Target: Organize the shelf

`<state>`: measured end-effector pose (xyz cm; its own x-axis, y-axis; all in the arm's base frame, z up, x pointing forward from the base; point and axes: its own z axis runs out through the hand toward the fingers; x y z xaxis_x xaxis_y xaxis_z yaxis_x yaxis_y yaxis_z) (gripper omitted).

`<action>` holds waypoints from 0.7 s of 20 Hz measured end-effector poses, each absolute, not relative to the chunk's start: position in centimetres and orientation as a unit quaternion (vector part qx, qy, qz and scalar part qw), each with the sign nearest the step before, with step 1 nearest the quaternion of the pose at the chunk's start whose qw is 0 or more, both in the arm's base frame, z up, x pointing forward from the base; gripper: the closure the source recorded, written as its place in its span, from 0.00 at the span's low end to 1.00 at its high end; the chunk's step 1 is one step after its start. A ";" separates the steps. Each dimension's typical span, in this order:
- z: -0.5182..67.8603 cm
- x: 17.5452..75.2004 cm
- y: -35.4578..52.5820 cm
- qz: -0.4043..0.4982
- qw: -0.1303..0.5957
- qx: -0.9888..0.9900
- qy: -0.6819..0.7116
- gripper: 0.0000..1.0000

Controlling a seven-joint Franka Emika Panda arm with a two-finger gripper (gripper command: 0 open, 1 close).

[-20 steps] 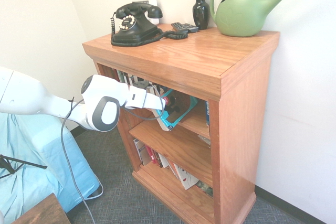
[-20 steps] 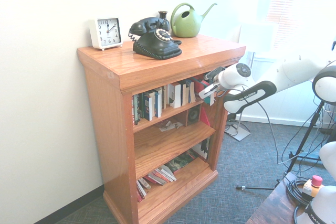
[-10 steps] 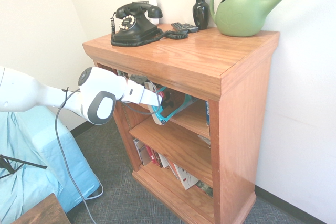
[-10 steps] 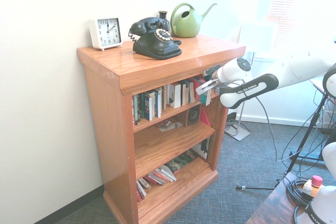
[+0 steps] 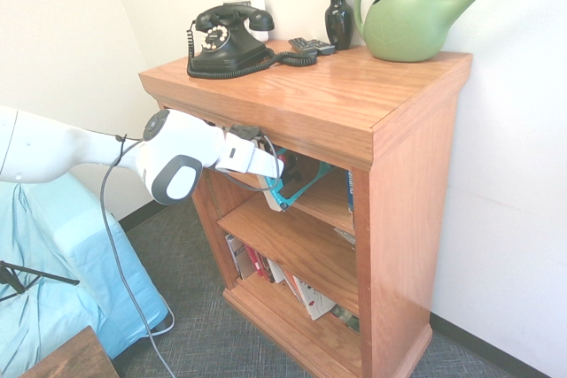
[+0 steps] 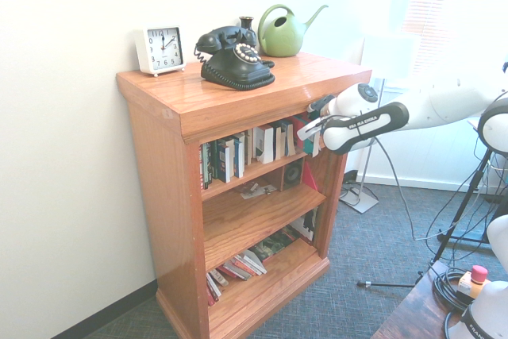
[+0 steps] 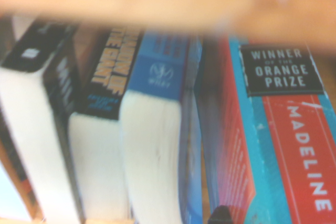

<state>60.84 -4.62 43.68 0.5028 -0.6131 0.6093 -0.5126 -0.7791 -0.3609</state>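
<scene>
The teal and red book's lower edge is in over the oak shelf board and the book would stand, so the book leaves my gripper now.
The shelf (image 5: pixel 354 99) is an orange-brown oak bookcase with a thick top board (image 6: pixel 238 97) and three open tiers. My gripper (image 5: pixel 276 174) reaches into the right end of the top tier from the front, just under the top board. It is shut on a teal and red book (image 5: pixel 297 188), which it holds tilted. The second exterior view shows that book (image 6: pixel 305 134) beside the row of upright books (image 6: pixel 238 152). Up close in the wrist view, the teal and red book (image 7: pixel 273 145) stands next to a blue book (image 7: pixel 163 129) and two black ones.
On the top board stand a black rotary telephone (image 5: pixel 226 37), a black vase (image 5: pixel 338 15), a remote (image 5: pixel 312 45), a green watering can (image 5: pixel 412 19) and a white clock (image 6: pixel 160 49). Books lie slumped on the bottom tier (image 6: pixel 246 263). A light blue cover (image 5: pixel 53 281) sits below the arm.
The gripper has carried the teal and red book upward and then deeper into the top tier, closer to the row of books. It has stayed shut throughout.
</scene>
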 end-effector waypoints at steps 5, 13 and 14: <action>43.6 61.0 -4.5 -0.377 0.075 -0.863 0.327 0.00; 43.5 61.0 -4.4 -0.382 0.075 -0.861 0.328 0.00; 43.5 61.0 -4.4 -0.384 0.075 -0.860 0.328 0.00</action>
